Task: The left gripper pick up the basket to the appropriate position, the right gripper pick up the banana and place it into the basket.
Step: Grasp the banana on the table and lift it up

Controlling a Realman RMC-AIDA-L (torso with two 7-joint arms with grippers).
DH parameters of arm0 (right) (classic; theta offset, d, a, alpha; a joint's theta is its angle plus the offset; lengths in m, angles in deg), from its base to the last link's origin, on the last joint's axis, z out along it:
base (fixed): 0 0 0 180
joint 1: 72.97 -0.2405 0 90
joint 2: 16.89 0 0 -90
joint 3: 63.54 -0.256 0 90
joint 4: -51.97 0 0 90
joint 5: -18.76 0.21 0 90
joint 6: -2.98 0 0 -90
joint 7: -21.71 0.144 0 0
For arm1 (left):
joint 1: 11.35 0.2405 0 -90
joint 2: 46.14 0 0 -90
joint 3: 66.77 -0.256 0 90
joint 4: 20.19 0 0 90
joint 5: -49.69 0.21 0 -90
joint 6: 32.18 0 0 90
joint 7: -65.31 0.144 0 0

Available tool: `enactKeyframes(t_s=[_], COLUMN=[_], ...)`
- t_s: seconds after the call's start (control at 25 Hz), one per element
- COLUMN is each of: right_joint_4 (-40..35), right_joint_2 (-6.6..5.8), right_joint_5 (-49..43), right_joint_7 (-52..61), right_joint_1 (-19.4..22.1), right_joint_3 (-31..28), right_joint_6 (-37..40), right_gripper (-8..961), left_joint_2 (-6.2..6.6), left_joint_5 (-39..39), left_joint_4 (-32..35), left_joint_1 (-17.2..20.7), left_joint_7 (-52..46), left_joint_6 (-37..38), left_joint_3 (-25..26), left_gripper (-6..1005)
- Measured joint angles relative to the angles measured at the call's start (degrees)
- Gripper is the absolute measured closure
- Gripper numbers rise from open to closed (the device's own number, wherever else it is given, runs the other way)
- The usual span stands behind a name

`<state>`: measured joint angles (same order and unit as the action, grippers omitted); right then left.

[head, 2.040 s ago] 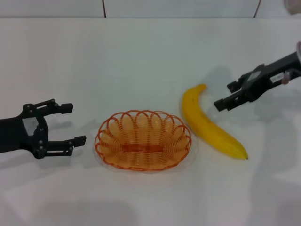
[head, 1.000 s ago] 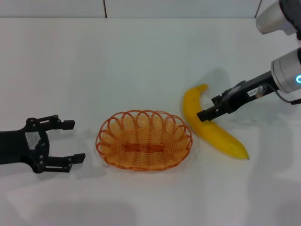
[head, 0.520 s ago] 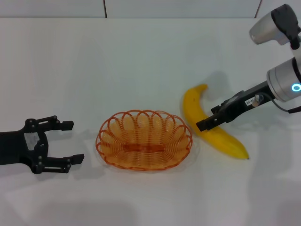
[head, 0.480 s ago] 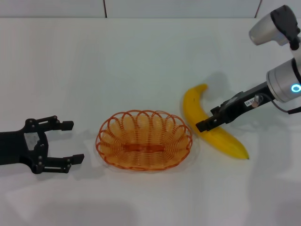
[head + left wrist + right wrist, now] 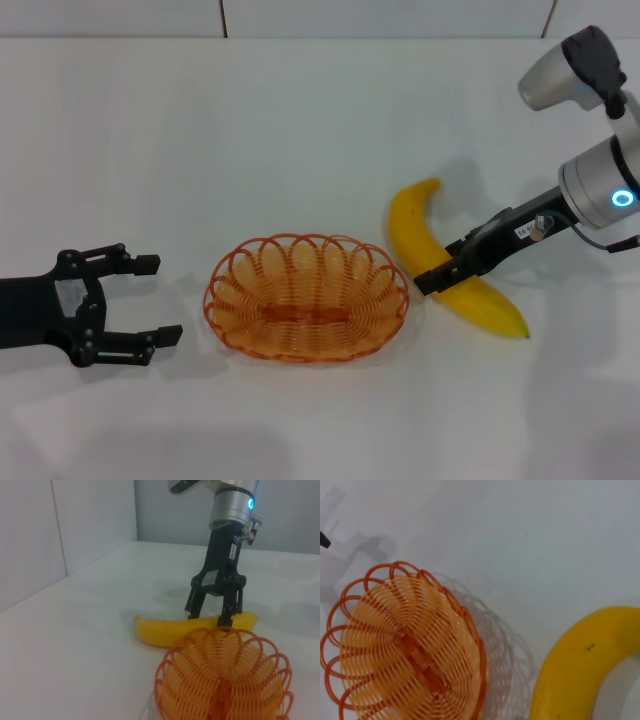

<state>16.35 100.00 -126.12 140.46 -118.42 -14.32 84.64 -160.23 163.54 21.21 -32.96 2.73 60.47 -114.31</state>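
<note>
The fingers of my right gripper reach down over the banana's middle, so it is time to close now. Closing now would catch it.
The orange wire basket [image 5: 305,297] rests on the white table [image 5: 300,120], and the yellow banana [image 5: 440,262] lies just to its right. My right gripper [image 5: 430,281] is down at the banana's middle. In the left wrist view the right gripper [image 5: 209,616] stands open, with one finger on each side of the banana [image 5: 165,631], behind the basket [image 5: 225,680]. My left gripper [image 5: 160,299] is open above the table, a short gap left of the basket and not touching it. The right wrist view shows the basket [image 5: 405,645] and the banana [image 5: 575,670] side by side.
The white table runs back to a wall [image 5: 300,15] with dark seams. Nothing else lies on the table. The right arm's grey-white links [image 5: 600,190] reach in from the upper right.
My right gripper has come in from the right and gone down over the banana's middle. The left gripper has gone down slightly and shifted a little toward the near side. Basket and banana have not moved.
</note>
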Motion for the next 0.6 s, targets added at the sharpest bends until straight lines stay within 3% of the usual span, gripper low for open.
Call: enactKeyframes(t_s=[0.2, 0.44, 0.6], right_joint_4=[0.5, 0.5, 0.5], right_joint_2=[0.0, 0.0, -0.01], right_joint_5=[0.0, 0.0, 0.1], right_joint_7=[0.0, 0.0, 0.0], right_joint_1=[0.1, 0.1, 0.2], right_joint_3=[0.0, 0.0, 0.0], right_joint_6=[-0.2, -0.5, -0.5], right_gripper=[82, 305, 377], left_joint_2=[0.0, -0.11, -0.16], left_joint_5=[-0.3, -0.4, -0.5], left_joint_4=[0.0, 0.0, 0.1], left_joint_1=[0.0, -0.1, -0.1], left_joint_7=[0.0, 0.0, 0.0], left_joint_6=[0.2, 0.4, 0.4], left_joint_3=[0.0, 0.0, 0.0], left_gripper=[92, 92, 92])
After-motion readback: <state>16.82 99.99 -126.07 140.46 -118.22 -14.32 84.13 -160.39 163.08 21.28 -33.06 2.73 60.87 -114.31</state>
